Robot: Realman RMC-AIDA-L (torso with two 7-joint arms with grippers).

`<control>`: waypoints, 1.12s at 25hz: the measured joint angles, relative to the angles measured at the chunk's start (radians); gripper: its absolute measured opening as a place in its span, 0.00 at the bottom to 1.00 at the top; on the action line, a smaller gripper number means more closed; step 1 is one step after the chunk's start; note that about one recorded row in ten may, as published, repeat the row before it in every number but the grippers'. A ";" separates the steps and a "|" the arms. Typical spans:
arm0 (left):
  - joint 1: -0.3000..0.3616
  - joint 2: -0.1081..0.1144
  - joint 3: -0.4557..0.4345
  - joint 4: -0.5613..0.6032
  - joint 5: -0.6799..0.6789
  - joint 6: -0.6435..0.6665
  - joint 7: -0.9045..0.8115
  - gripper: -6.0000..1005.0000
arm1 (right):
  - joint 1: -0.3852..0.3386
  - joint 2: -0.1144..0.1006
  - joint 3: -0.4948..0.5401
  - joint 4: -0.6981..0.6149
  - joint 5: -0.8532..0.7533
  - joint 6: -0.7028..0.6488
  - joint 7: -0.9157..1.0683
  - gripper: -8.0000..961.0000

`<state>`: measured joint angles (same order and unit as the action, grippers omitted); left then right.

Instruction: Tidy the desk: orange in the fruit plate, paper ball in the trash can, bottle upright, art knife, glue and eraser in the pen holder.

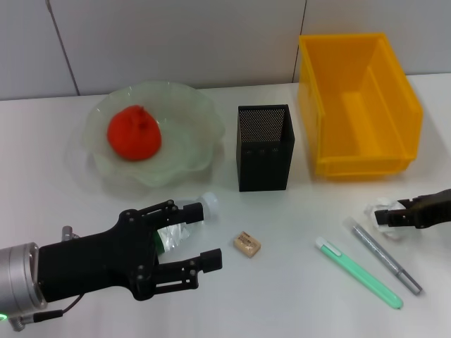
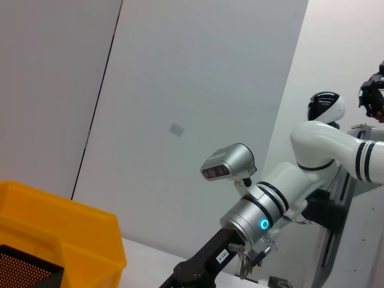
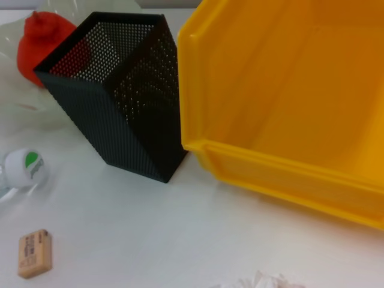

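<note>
My right gripper's fingers are low at the table, on either side of the crumpled white paper, so my right gripper closes on the paper next.
The orange lies in the pale green fruit plate. The clear bottle lies on its side in front of the plate, white cap toward the pen holder. My left gripper is open and straddles the bottle, one finger over it and one on the near side. The tan eraser lies just right of that gripper. A green art knife and a grey glue stick lie at the front right. My right gripper sits at the paper ball.
The yellow trash can stands at the back right beside the pen holder, and it looks empty inside. The orange shows left of the pen holder. The eraser lies on bare white table.
</note>
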<state>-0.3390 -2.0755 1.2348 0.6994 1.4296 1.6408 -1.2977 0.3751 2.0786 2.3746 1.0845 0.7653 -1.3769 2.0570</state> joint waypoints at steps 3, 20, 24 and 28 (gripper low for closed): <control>0.000 0.000 0.000 0.000 0.000 0.002 0.000 0.80 | 0.001 0.000 0.000 0.000 0.000 -0.003 0.001 0.66; 0.001 0.000 0.000 -0.008 -0.002 0.005 0.000 0.80 | -0.103 0.000 0.011 0.195 0.354 -0.090 -0.074 0.57; -0.004 0.000 0.000 -0.008 -0.002 0.005 0.001 0.80 | -0.111 0.000 0.011 0.180 0.493 -0.079 -0.177 0.57; -0.006 0.000 0.000 -0.008 -0.001 0.005 0.001 0.80 | -0.097 0.000 0.012 0.150 0.542 -0.052 -0.233 0.57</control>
<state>-0.3450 -2.0754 1.2347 0.6917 1.4281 1.6459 -1.2963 0.2781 2.0786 2.3864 1.2343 1.3070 -1.4284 1.8239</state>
